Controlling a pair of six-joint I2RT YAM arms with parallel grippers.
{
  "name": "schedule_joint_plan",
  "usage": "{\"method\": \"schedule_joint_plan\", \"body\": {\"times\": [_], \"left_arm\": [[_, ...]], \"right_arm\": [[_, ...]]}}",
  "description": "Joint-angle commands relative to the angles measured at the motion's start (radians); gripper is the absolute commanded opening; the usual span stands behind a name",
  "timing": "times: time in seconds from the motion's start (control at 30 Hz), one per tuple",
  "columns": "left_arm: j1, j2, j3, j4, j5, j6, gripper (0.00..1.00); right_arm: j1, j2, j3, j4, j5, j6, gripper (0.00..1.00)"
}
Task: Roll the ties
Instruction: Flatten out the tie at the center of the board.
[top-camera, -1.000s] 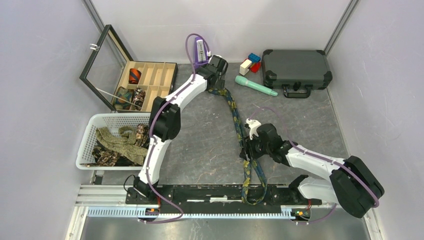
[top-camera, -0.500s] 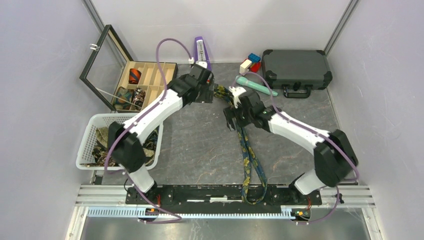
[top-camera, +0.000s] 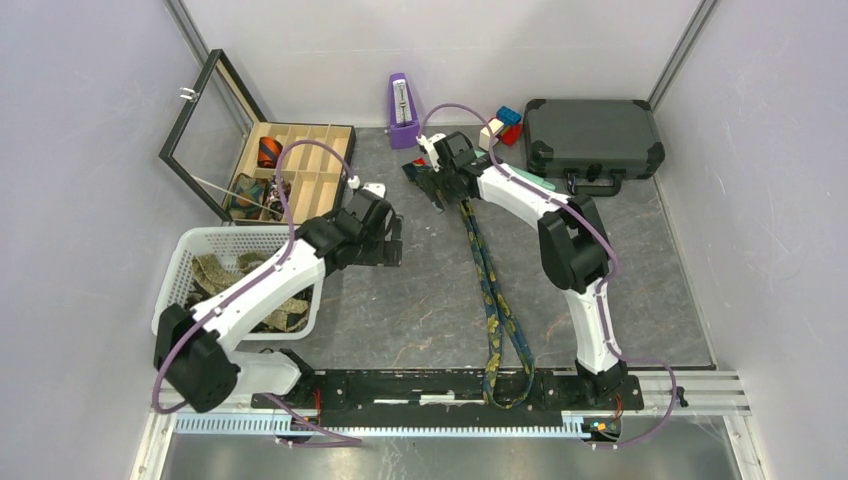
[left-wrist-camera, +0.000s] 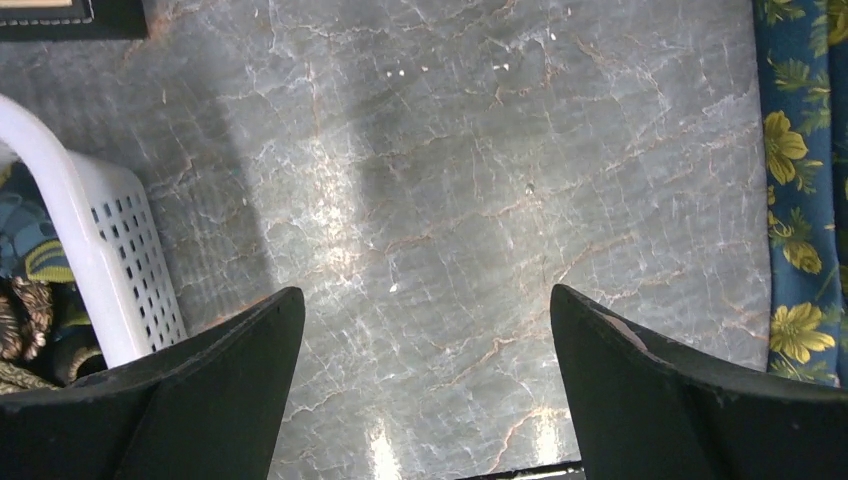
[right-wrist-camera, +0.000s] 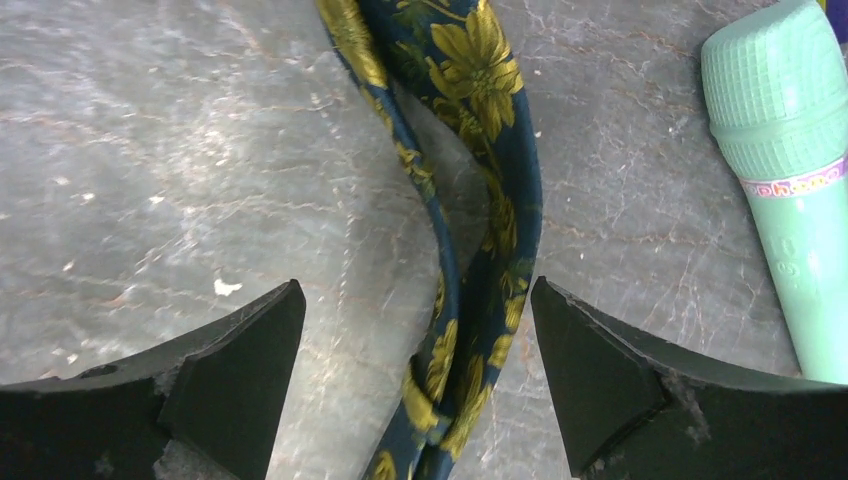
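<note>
I need to grab both folded parts near the navy tie's far end with my right gripper. The rest of the tie will then stay free to straighten for rolling.
A long navy tie (top-camera: 490, 290) with yellow flowers lies unrolled down the middle of the table, from its far end to the front rail. My right gripper (top-camera: 430, 183) is open at the tie's far end. In the right wrist view the gripper (right-wrist-camera: 418, 288) straddles the folded, twisted tie (right-wrist-camera: 480, 60) without closing on it. My left gripper (top-camera: 390, 240) is open and empty over bare table, between the basket and the tie. The left wrist view shows the gripper (left-wrist-camera: 425, 300) with the tie (left-wrist-camera: 800, 200) at the right edge. More ties (top-camera: 235, 285) lie loose in the white basket (top-camera: 175, 275).
A wooden compartment box (top-camera: 320, 150) with its glass lid open holds rolled ties at the far left. A teal toy microphone (right-wrist-camera: 790, 150) lies just right of my right gripper. A black case (top-camera: 592, 135), coloured blocks (top-camera: 505, 118) and a purple metronome (top-camera: 402, 100) stand at the back.
My left arm has drawn back from the tie's far end toward the basket. My right arm has moved from the tie's middle up to its far end.
</note>
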Motion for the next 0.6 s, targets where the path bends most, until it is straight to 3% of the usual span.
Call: {"method": "schedule_joint_plan", "body": {"times": [0.0, 0.13, 0.27, 0.47, 0.57], "left_arm": [[-0.008, -0.110, -0.059, 0.032, 0.048, -0.068, 0.98], [-0.013, -0.155, -0.106, 0.032, 0.061, -0.081, 0.98], [-0.017, -0.184, -0.151, 0.045, 0.080, -0.093, 0.98], [-0.025, -0.219, -0.211, 0.066, 0.096, -0.116, 0.98], [-0.032, -0.227, -0.230, 0.083, 0.112, -0.128, 0.98]], "right_arm": [[-0.016, 0.069, 0.104, -0.037, 0.037, -0.063, 0.90], [-0.019, 0.114, 0.136, -0.018, 0.063, -0.082, 0.89], [-0.018, 0.136, 0.141, 0.011, 0.086, -0.100, 0.80], [-0.019, 0.174, 0.152, 0.046, 0.095, -0.098, 0.48], [-0.019, 0.196, 0.167, 0.051, 0.079, -0.080, 0.27]]}}
